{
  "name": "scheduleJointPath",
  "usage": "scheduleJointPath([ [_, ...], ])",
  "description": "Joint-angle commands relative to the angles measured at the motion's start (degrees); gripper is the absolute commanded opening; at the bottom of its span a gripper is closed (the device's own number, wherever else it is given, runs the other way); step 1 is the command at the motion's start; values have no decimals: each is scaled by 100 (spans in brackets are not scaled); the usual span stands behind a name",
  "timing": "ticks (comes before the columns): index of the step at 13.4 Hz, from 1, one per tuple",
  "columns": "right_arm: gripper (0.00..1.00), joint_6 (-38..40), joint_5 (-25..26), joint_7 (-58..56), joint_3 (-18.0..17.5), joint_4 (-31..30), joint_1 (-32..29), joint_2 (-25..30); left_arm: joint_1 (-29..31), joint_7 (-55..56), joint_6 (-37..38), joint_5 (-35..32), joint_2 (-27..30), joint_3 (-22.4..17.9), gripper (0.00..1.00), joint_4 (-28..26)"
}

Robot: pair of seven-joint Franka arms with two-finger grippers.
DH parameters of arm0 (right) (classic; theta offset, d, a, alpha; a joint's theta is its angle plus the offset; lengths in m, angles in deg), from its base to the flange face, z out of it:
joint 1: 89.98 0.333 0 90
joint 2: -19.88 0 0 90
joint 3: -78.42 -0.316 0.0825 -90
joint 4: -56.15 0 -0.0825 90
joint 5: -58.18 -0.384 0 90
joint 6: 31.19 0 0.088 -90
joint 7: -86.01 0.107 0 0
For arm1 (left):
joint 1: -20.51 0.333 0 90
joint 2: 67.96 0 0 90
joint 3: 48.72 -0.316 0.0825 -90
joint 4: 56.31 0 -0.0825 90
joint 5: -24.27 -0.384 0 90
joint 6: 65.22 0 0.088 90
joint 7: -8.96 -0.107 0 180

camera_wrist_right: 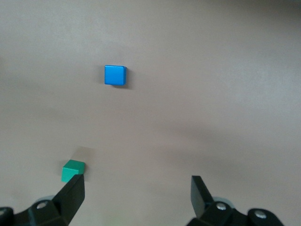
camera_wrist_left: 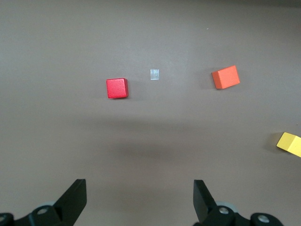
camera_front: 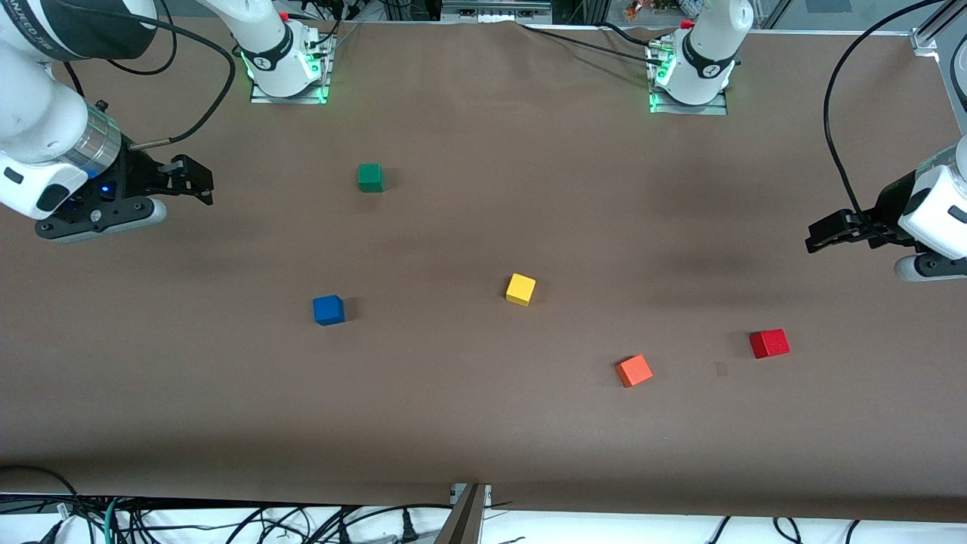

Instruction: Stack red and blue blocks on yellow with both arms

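I will next use my left gripper to grab the red cube by opposite sides, so that I can stack it on the yellow cube [camera_front: 520, 289].
The yellow cube [camera_front: 520, 289] sits near the middle of the brown table [camera_front: 483, 438]; its edge shows in the left wrist view [camera_wrist_left: 290, 143]. The blue cube [camera_front: 329, 310] lies toward the right arm's end, also in the right wrist view [camera_wrist_right: 115, 75]. The red cube [camera_front: 769, 343] lies toward the left arm's end, also in the left wrist view [camera_wrist_left: 117, 88]. My left gripper [camera_front: 820, 236] hangs open and empty [camera_wrist_left: 139, 200] above the table at its own end. My right gripper [camera_front: 198, 183] hangs open and empty [camera_wrist_right: 137, 197] above the table at its end.
An orange-red cube [camera_front: 634, 370] lies between the yellow and red cubes, nearer the front camera; it shows in the left wrist view [camera_wrist_left: 225, 77]. A green cube [camera_front: 370, 177] sits nearer the robot bases, also in the right wrist view [camera_wrist_right: 73, 170]. A small pale patch [camera_wrist_left: 154, 74] marks the table beside the red cube.
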Motion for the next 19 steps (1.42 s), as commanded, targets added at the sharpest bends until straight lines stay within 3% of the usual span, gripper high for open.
scheduleJointPath([
  [1, 100, 133, -53, -21, -53, 148, -33, -36, -20, -5, 19, 18, -70, 14, 100, 143],
  [5, 100, 133, -53, -13, -53, 140, -33, -36, 23, -14, 10, 27, -254, 14, 100, 239],
  [8, 100, 133, -27, -39, -71, 148, -24, -36, 85, -49, -103, 9, -867, -65, 100, 362],
  [12, 100, 72, -44, -30, -45, 166, -68, -36, 243, -58, -1130, -508, -1782, -109, 100, 266],
  [15, 100, 72, -44, -39, -36, 166, -77, -27, 523, -58, -2166, -536, -2599, -109, 100, 205],
  [19, 100, 142, -18, -74, -62, 157, -25, -26, 577, -23, -3617, -527, -2970, -118, 100, -427],
])
